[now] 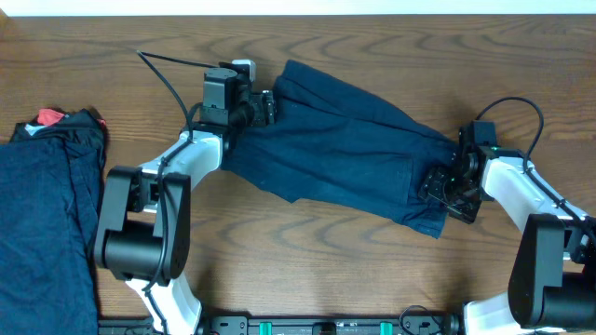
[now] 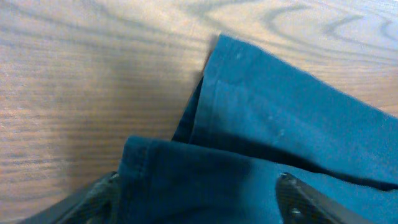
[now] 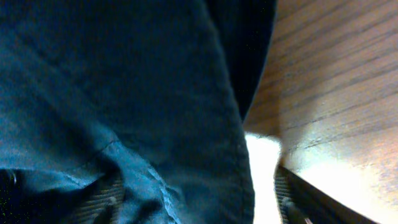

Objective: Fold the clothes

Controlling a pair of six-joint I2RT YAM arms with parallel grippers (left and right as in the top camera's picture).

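Observation:
The right gripper grabs the navy garment (image 1: 335, 149) by the hemmed edge at its end next, which leaves the rest free to straighten for folding.
A wrinkled dark navy garment (image 1: 335, 149) lies spread across the middle of the table, slanting from back left to front right. My left gripper (image 1: 267, 107) is at its left edge. In the left wrist view its fingers (image 2: 199, 202) are wide apart, with a hemmed fold of the garment (image 2: 267, 124) between them. My right gripper (image 1: 449, 191) is at the garment's right end. In the right wrist view its fingers (image 3: 199, 202) are also wide apart, with fabric (image 3: 124, 93) between them and lying over the left finger. Both grippers are open.
A pile of more navy clothes (image 1: 47, 214) lies at the left edge of the table, with a red piece (image 1: 49, 117) showing at its top. A black cable (image 1: 168, 74) loops above the wooden table (image 1: 419, 56) from the left arm's gripper.

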